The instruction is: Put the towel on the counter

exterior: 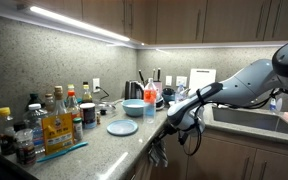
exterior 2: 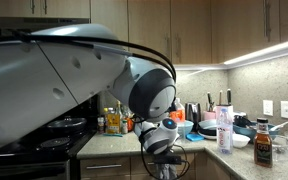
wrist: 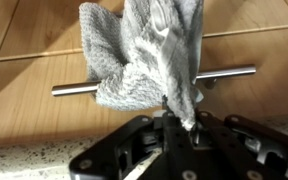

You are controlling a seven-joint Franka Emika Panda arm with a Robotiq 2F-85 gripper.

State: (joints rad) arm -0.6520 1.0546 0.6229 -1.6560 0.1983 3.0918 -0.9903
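My fingers are closed around a bunched fold (wrist: 185, 109) of the towel, so the towel would come along and slide off the metal drawer handle (wrist: 74, 88) if I lifted my gripper now.
A grey knitted towel (wrist: 144, 50) hangs over a metal drawer handle (wrist: 74, 88) on the wooden cabinet front below the counter. In the wrist view my gripper (wrist: 179, 115) is shut on a lower fold of the towel. In both exterior views the gripper (exterior: 168, 126) (exterior 2: 162, 148) sits just below the speckled counter's (exterior: 124, 148) front edge. The towel (exterior: 157, 153) (exterior 2: 165, 170) dangles beneath it.
On the counter stand a blue plate (exterior: 122, 127), a blue bowl (exterior: 134, 107), and several bottles and jars (exterior: 59, 120). A sink (exterior: 254, 120) lies behind the arm. A stove (exterior 2: 44, 135) is beside the counter, which also holds a white bottle (exterior 2: 224, 125) and a sauce bottle (exterior 2: 263, 148).
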